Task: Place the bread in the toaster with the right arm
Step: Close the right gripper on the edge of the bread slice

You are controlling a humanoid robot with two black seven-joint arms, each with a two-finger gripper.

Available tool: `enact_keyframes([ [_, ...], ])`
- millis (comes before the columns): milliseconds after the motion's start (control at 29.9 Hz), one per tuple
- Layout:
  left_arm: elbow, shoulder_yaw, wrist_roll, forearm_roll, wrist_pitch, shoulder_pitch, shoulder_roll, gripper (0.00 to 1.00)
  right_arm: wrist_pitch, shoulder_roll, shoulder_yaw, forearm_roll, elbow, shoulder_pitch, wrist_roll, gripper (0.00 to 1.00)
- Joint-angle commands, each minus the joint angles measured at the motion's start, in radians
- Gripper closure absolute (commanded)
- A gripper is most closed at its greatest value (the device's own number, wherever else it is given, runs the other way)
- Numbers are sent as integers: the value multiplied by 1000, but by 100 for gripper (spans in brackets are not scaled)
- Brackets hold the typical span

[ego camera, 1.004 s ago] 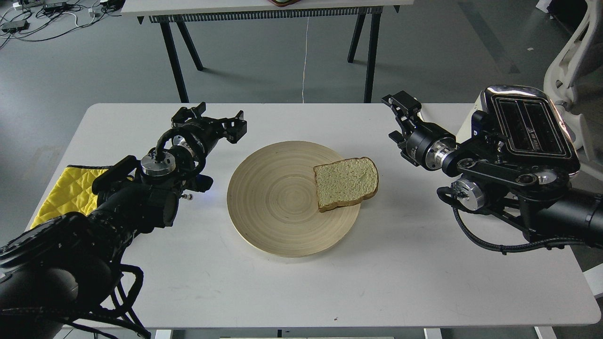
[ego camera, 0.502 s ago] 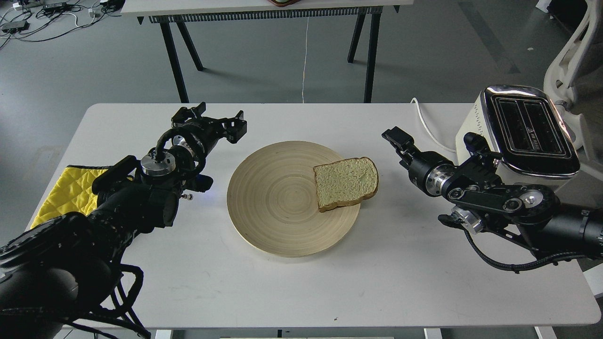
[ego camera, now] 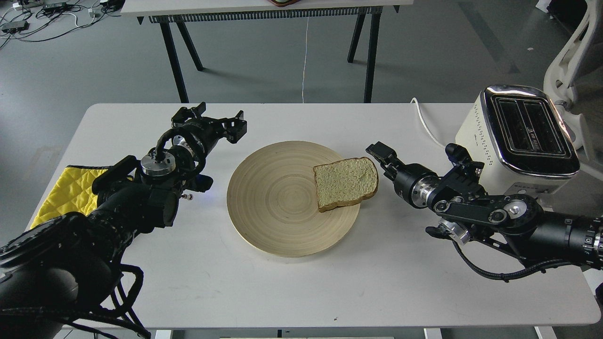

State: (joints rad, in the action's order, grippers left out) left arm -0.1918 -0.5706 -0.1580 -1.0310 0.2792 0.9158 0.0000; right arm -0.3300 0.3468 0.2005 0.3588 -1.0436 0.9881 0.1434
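My right gripper will next grab the bread by its crust edge (ego camera: 373, 176) that hangs over the plate, and the job is to put the bread in the toaster (ego camera: 523, 134).
The bread (ego camera: 345, 182) lies flat on the right side of the round bamboo plate (ego camera: 273, 202), its right edge hanging over the rim. My right gripper (ego camera: 379, 157) is low over the table just right of the bread's crust, pointing left at it, jaws apart and empty. The cream toaster (ego camera: 523, 134) stands at the table's far right, both dark slots empty, behind my right arm. My left gripper (ego camera: 214, 121) is open and empty, hovering left of the plate.
A yellow cloth (ego camera: 66, 190) lies at the table's left edge under my left arm. The toaster's white cord (ego camera: 426, 123) runs over the back edge. A second table (ego camera: 264, 9) stands behind; a white chair (ego camera: 572, 52) is at far right.
My right arm has dropped from in front of the toaster and moved left, bringing its gripper down beside the bread. The toaster now shows all but its lower front. Left arm, bread and plate have not moved.
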Motion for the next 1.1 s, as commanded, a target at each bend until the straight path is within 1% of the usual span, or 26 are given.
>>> enact_keyframes([
  [0, 0, 0, 0, 0, 0, 0, 0, 0, 0, 0, 8, 17, -12, 0, -2, 20],
  [268, 0, 0, 0, 0, 0, 0, 0, 0, 0, -22, 31, 38, -19, 1, -5, 23],
  [335, 0, 0, 0, -1, 0, 0, 0, 0, 0, -20, 33, 38, -21, 1, -5, 28],
  [435, 0, 0, 0, 0, 0, 0, 0, 0, 0, -17, 33, 40, -36, 1, -5, 30],
  [569, 0, 0, 0, 0, 0, 0, 0, 0, 2, -15, 34, 40, -41, 3, -5, 38],
  [669, 0, 0, 0, 0, 0, 0, 0, 0, 2, -17, 33, 40, -39, 1, -4, 50],
  [736, 0, 0, 0, 0, 0, 0, 0, 0, 0, -14, 33, 40, -41, 1, -4, 56],
  [903, 0, 0, 0, 0, 0, 0, 0, 0, 0, -5, 33, 40, -56, 3, -2, 65],
  [1004, 0, 0, 0, 0, 0, 0, 0, 0, 2, -3, 33, 40, -62, 3, -4, 73],
  [1071, 0, 0, 0, 0, 0, 0, 0, 0, 0, -3, 33, 40, -64, 3, -4, 76],
])
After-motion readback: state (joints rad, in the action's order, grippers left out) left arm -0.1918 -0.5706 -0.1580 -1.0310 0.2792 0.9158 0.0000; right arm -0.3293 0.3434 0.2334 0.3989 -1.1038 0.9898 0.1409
